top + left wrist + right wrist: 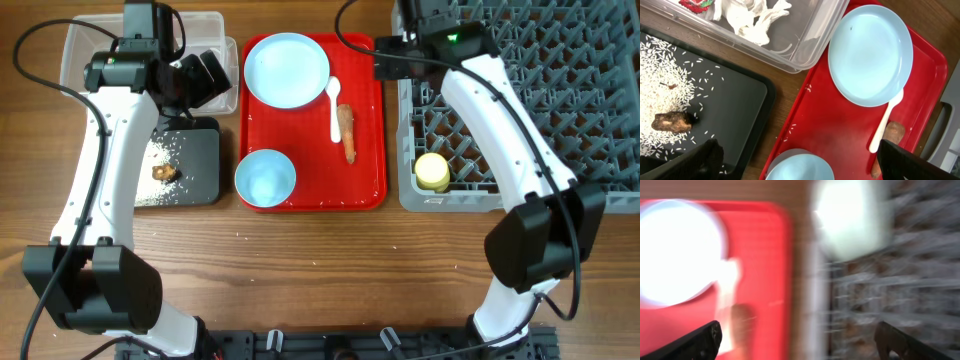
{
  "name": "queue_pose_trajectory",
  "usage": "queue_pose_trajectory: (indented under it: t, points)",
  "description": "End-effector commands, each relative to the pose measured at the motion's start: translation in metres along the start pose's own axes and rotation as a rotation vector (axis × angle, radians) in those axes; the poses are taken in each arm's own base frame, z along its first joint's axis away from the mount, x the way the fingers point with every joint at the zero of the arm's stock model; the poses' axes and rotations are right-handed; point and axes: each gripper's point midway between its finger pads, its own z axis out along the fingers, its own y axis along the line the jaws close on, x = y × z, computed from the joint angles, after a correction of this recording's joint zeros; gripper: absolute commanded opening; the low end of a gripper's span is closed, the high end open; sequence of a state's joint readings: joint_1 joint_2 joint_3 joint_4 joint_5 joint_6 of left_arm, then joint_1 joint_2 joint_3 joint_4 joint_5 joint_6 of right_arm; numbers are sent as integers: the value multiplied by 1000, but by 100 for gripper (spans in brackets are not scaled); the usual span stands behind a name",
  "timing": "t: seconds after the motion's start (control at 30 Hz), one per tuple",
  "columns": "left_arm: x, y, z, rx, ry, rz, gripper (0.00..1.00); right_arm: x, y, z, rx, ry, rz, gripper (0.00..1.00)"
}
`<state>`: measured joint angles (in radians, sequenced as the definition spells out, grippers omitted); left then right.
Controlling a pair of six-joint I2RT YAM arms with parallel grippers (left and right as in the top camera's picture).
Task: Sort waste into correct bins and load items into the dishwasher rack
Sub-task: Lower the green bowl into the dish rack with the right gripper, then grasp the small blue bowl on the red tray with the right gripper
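The small blue bowl needs to go tilted into the dishwasher rack. My right gripper should grab the bowl by its rack-facing rim (293,180) next, so the rest of the bowl stays free for that.
My left gripper (205,72) is open and empty, hovering over the near edge of the clear tub (80,50). The left wrist view shows the white paper scrap (752,17) and the red-and-white wrapper (696,4) in the tub. Rice (660,75) and the brown chunk (672,121) lie on the black tray (735,95). On the red tray (310,150) lie the blue plate (287,68), small blue bowl (265,178), white spoon (335,108) and carrot-like stick (346,132). My right gripper (390,55) is open and empty at the grey rack's (560,100) left edge. A yellow cup (432,172) sits in the rack.
The right wrist view is motion-blurred; a pale shape (850,215) sits in the rack's corner and may be the pale bowl. A few rice grains lie on the wooden table in front of the trays. The red tray stands between the black tray and the rack.
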<state>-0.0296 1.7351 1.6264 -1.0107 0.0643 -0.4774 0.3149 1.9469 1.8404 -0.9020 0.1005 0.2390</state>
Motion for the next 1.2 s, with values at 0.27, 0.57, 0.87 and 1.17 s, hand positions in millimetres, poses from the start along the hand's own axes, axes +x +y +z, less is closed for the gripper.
queue_pose_trajectory:
  t: [0.27,0.57,0.87,1.17]
  points:
    - [-5,2,-3,-8,-18,-5,100,148,154,11,-397,396,50,91]
    - [-5,2,-3,-7,-18,-5,100,229,190,57,-298,567,191,68]
    - [-5,2,-3,-7,-18,-5,100,228,199,65,-326,563,221,20]
    - [-5,2,-3,-7,-18,-5,100,202,173,56,-317,531,220,4]
